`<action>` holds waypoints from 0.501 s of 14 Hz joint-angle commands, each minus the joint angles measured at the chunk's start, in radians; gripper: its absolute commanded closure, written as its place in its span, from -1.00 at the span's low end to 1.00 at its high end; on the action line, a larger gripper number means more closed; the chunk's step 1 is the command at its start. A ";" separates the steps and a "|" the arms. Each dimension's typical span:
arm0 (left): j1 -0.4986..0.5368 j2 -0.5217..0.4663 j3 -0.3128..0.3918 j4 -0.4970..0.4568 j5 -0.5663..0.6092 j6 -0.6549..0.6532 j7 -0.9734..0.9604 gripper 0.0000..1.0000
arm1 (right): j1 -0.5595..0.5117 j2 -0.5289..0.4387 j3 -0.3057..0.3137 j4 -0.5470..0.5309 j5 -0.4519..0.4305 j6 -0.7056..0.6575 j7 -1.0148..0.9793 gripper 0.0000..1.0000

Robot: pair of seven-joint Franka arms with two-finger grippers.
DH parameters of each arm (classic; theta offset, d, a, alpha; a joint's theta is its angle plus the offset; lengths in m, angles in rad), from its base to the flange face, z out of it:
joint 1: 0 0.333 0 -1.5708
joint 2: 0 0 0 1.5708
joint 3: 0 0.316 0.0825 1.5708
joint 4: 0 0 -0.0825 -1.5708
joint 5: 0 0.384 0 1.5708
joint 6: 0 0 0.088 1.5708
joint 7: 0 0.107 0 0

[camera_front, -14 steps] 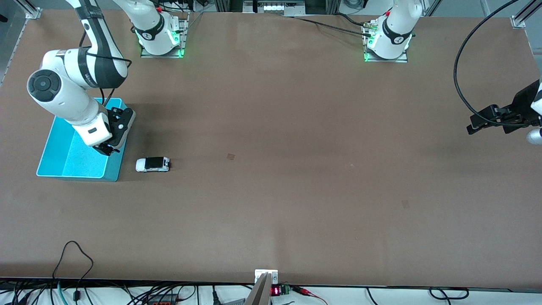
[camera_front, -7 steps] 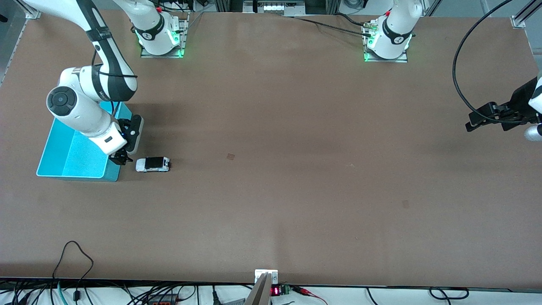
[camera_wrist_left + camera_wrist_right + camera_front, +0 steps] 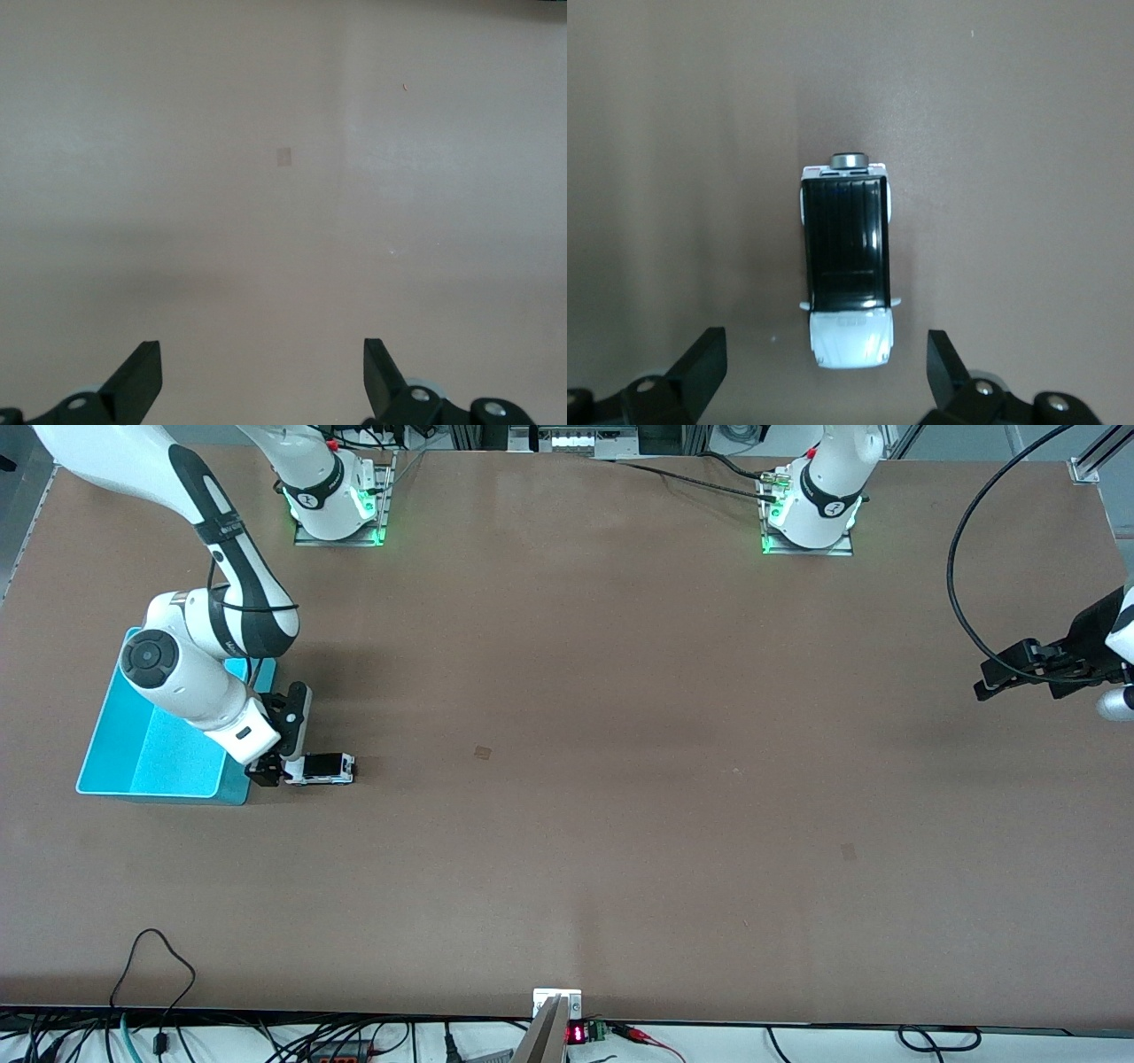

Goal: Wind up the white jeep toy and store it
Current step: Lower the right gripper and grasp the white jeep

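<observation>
My right gripper's open fingers are still above the white jeep and don't reach the roof yet. I should lower the gripper about 5 cm toward the black roof before I close it on the jeep.
The white jeep toy with a black roof stands on the table beside the turquoise bin, toward the right arm's end. My right gripper is open and low over the jeep's hood end, between the jeep and the bin. In the right wrist view the jeep lies lengthwise, its white hood just ahead of the open fingertips, not held. My left gripper waits open in the air at the left arm's end of the table; the left wrist view shows only bare table between its fingertips.
The turquoise bin looks empty; my right arm's elbow hangs over it. A black cable loops down to the left arm. Cables lie along the table edge nearest the front camera.
My right gripper has moved off the bin's rim and come down to the jeep's hood end. The jeep and the left arm have not moved.
</observation>
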 commanded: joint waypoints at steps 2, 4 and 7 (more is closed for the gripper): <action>-0.001 -0.019 0.003 -0.023 0.003 0.034 0.005 -1.00 | 0.007 0.047 0.011 0.019 -0.012 0.042 -0.013 -1.00; 0.001 -0.016 0.008 -0.024 0.004 0.034 0.005 -1.00 | 0.011 0.065 0.011 0.037 -0.012 0.043 -0.011 -1.00; 0.036 -0.007 0.008 -0.023 0.004 0.035 0.005 -1.00 | 0.019 0.090 0.011 0.056 -0.012 0.051 -0.002 -1.00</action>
